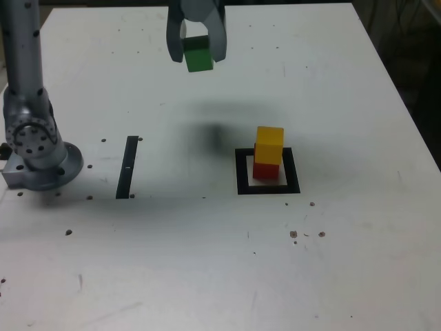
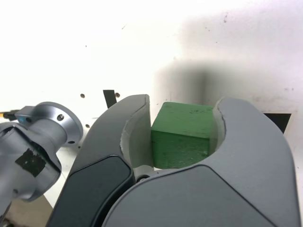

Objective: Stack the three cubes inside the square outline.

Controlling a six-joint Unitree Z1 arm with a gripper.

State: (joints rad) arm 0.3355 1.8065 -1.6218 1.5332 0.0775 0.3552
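My gripper needs to keep holding the green cube (image 1: 199, 58) and should move it about 16 cm across, over the yellow cube (image 1: 269, 144), and about 4 cm down before letting go. The green cube is high up and well apart from the yellow cube, so it would miss if I opened now.
High above the white table, my gripper (image 1: 198, 54) is shut on the green cube (image 1: 199, 58), which fills the gap between the jaws in the wrist view (image 2: 182, 135). The yellow cube (image 1: 269, 144) rests on the red cube (image 1: 266, 170), and this stack of two stands inside the square outline (image 1: 241, 172), a thick black frame with a pale centre. In the exterior view the gripper hangs up and to the left of the stack, well apart from it. A dark corner of the outline (image 2: 279, 120) shows past the jaw in the wrist view.
A thin black strip (image 1: 127, 167) lies on the table in the exterior view's left half. The arm's grey base (image 1: 38, 148) stands at the left edge. Small dark specks and holes dot the white table (image 1: 207, 262).
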